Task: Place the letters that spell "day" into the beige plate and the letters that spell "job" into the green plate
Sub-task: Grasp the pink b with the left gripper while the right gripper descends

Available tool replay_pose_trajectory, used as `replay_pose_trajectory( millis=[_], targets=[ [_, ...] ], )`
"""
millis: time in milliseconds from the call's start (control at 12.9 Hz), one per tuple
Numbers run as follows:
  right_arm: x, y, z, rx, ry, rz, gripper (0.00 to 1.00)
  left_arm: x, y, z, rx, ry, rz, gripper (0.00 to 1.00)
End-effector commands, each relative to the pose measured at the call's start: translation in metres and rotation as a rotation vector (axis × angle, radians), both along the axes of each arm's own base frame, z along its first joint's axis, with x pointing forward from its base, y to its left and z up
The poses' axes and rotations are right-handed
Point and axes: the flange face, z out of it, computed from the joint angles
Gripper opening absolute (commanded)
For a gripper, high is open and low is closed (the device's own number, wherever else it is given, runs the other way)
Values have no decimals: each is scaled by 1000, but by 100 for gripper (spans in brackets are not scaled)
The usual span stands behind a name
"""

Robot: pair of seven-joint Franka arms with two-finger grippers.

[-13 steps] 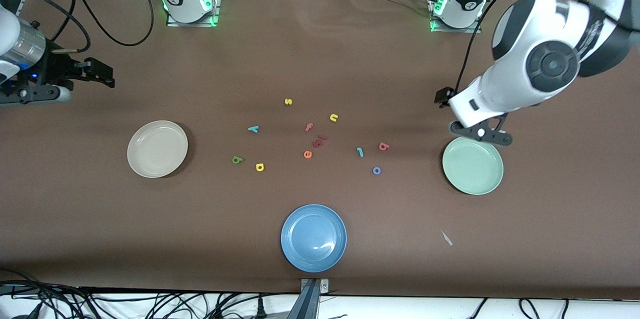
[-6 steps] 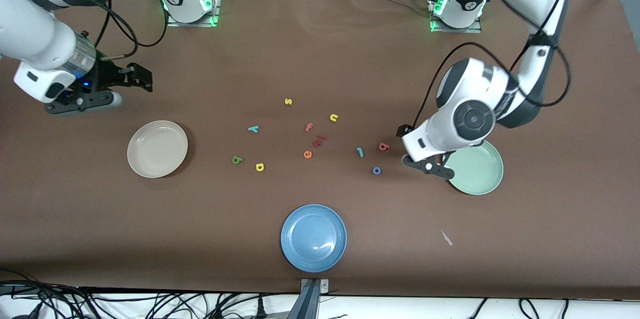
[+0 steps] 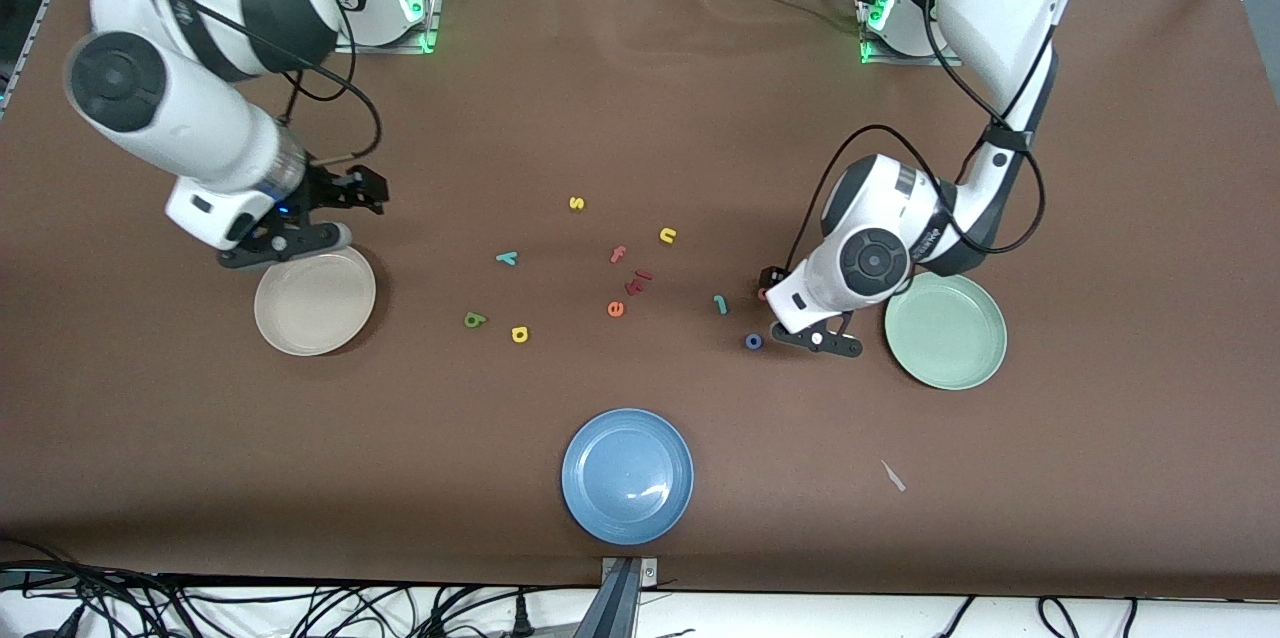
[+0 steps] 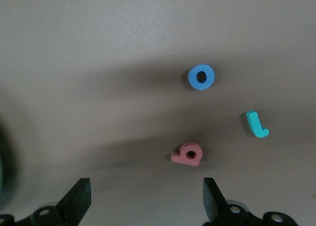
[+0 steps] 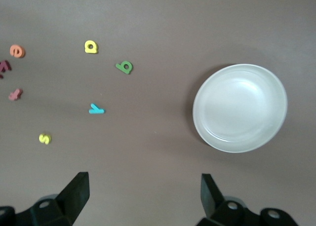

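My left gripper grabs the salmon b by its round bowl and stem next, to put it into the green plate [image 3: 945,330].
The salmon b [image 4: 188,154] lies on the brown table just off the tips of my open left gripper [image 4: 144,204], which hangs low over it [image 3: 778,283] with nothing between its fingers. The blue o [image 3: 753,341] and teal j [image 3: 719,303] lie close by, and the green plate [image 3: 945,330] sits beside them toward the left arm's end. My right gripper [image 3: 362,190] is open and empty above the table by the beige plate [image 3: 314,300]. The green d [image 3: 475,320], yellow a [image 3: 519,334] and teal y [image 3: 507,258] lie between that plate and the middle.
A blue plate [image 3: 627,475] sits near the table's front edge. Other letters lie in the middle: yellow s [image 3: 576,203], yellow n [image 3: 668,235], salmon f [image 3: 618,254], orange e [image 3: 615,309] and dark red pieces [image 3: 637,281]. A paper scrap [image 3: 893,476] lies near the front.
Both arms swung in from the table's ends. The left gripper went from over the green plate to over the b. The right gripper came down beside the beige plate.
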Motion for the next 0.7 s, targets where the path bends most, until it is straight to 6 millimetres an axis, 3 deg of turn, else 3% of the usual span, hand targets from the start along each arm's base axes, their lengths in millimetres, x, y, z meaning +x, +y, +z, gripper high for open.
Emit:
replay_pose_trajectory(
  millis=[0,78,310,620],
  targets=[
    [12,24,-53,-15,11,-47,100,-27,-14,-16,3,-52,100,100],
    [16,36,-73,-15,1,-34,100,-33,-17,-24,-4,-78,141,100],
    [24,51,-123,-22,-15,1,100,-46,-21,-34,3,-101,278,84],
    [32,63,-170,-3,-53,147,100,-46,-20,-36,5,-100,265,83]
  ],
)
